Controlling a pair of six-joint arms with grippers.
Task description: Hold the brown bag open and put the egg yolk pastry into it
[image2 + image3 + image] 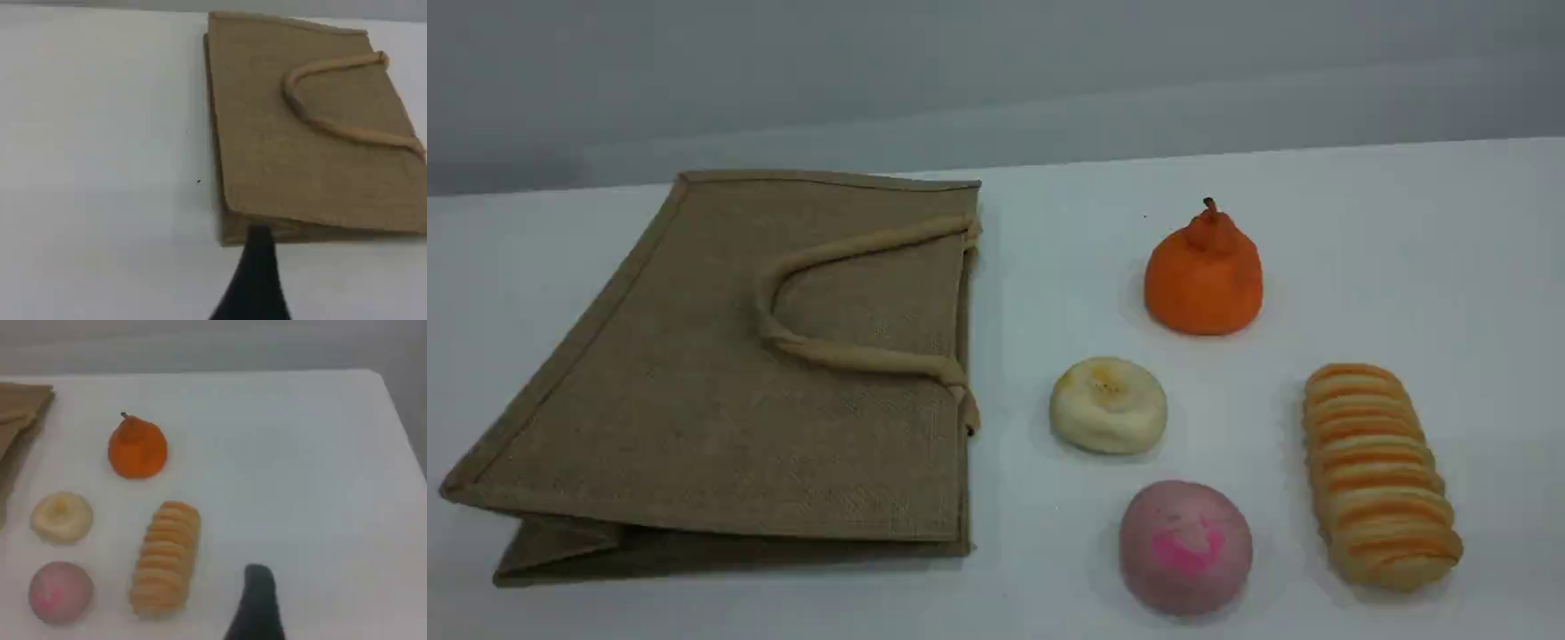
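Observation:
I should next grab the bag's beige handle with my left gripper, as it is looped loose on top of the flat, closed bag. Then my left gripper can hold the bag (765,373) open.
The brown bag (765,373) lies flat and closed on the left of the white table, its mouth edge facing right and one beige handle (863,358) folded over its top side. The egg yolk pastry (1108,404) sits just right of the bag's mouth, apart from it. Neither arm shows in the scene view. In the left wrist view one dark fingertip (257,267) hovers near the bag (293,153) at its near corner. In the right wrist view a dark fingertip (257,597) is above bare table, right of the pastry (61,517). Both grippers hold nothing and stand open.
An orange pear-shaped fruit (1203,276) stands behind the pastry. A pink-splotched bun (1185,547) lies in front of it. A long orange-striped loaf (1378,476) lies at the right. The table's right edge (400,420) shows in the right wrist view.

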